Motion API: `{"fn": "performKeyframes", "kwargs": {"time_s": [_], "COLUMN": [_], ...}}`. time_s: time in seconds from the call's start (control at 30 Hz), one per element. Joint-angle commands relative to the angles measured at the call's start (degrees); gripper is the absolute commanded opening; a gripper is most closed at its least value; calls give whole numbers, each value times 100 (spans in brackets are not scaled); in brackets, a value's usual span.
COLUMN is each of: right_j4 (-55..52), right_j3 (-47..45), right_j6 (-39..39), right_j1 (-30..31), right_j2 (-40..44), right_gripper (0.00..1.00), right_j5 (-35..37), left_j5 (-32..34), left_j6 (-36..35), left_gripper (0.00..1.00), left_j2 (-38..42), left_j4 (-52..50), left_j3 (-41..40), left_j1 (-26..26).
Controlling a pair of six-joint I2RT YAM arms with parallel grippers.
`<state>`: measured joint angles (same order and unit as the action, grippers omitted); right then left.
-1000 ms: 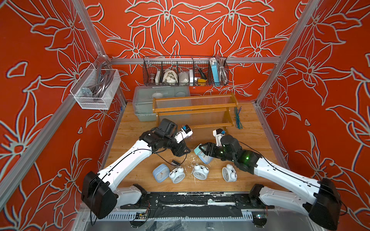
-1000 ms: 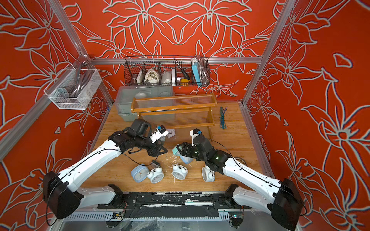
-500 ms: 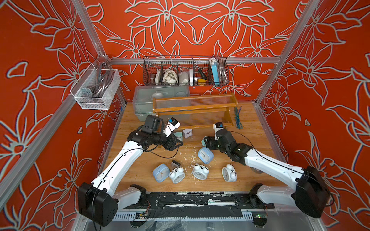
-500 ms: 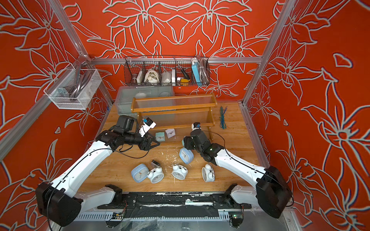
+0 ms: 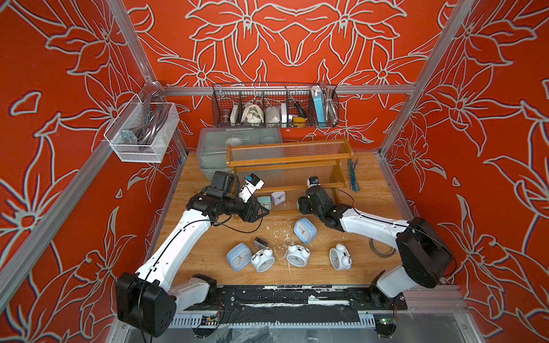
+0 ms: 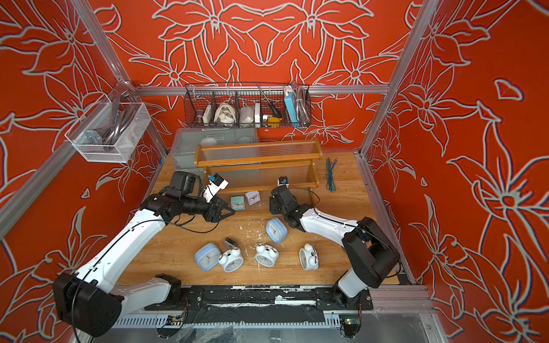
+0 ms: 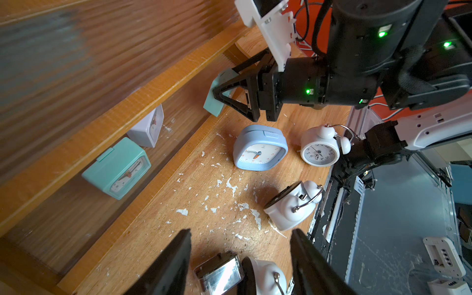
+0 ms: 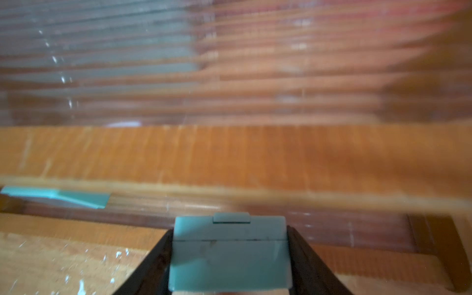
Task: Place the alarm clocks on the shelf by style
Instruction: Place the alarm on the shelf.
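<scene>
My right gripper should stay closed on the held teal cube clock (image 8: 229, 252) for now and move about 5 cm outward and about 3 cm down before letting go. If it opened now, the clock would fall at the bottom shelf's front edge, tilted and short of that shelf's bottom.
My right gripper (image 8: 229, 231) is shut on a teal cube clock (image 8: 229, 252), held just in front of the bottom tier of the orange-brown shelf (image 5: 289, 161). On that tier stand another teal cube (image 5: 263, 202) and a whitish-lilac cube (image 5: 278, 198). My left gripper (image 7: 242, 232) is open and hangs over the table, above a dark cube clock (image 7: 219, 273). Two light-blue clocks (image 5: 305, 230) (image 5: 238, 257) and three white twin-bell clocks (image 5: 262, 260) (image 5: 297, 255) (image 5: 340, 257) lie on the table near the front. In both top views the held clock is hidden under the right wrist.
A grey translucent bin (image 5: 214, 148) sits behind the shelf, with a black wire basket (image 5: 274, 110) on the back wall above it. A white mesh basket (image 5: 139, 133) hangs on the left wall. Green ties (image 5: 353, 175) and a tape roll (image 5: 381, 249) lie at the right.
My right gripper has carried the teal cube from the middle of the table back to the shelf's bottom tier. My left gripper has drawn back a little to the left.
</scene>
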<state>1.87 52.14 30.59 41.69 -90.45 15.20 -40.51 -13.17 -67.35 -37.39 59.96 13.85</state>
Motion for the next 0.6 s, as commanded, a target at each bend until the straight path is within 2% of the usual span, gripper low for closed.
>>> {"fn": "performKeyframes", "kwargs": {"time_s": [0.0, 0.37, 0.57], "right_j4": [181, -130, -208], "right_j3": [306, 985, 1243], "right_j6": [-114, -259, -239], "right_j1": [1, 249, 310], "right_j2": [-163, -917, -1296], "right_gripper": [46, 46, 46], "right_j5": [368, 1145, 1266], "left_j5": [-141, -176, -194], "left_j6": [25, 16, 25], "left_gripper": [63, 63, 63], "left_j2": [115, 82, 80], "left_j4": [-6, 12, 20], "left_j3": [-64, -80, -82], "left_j1": [-73, -176, -223]}}
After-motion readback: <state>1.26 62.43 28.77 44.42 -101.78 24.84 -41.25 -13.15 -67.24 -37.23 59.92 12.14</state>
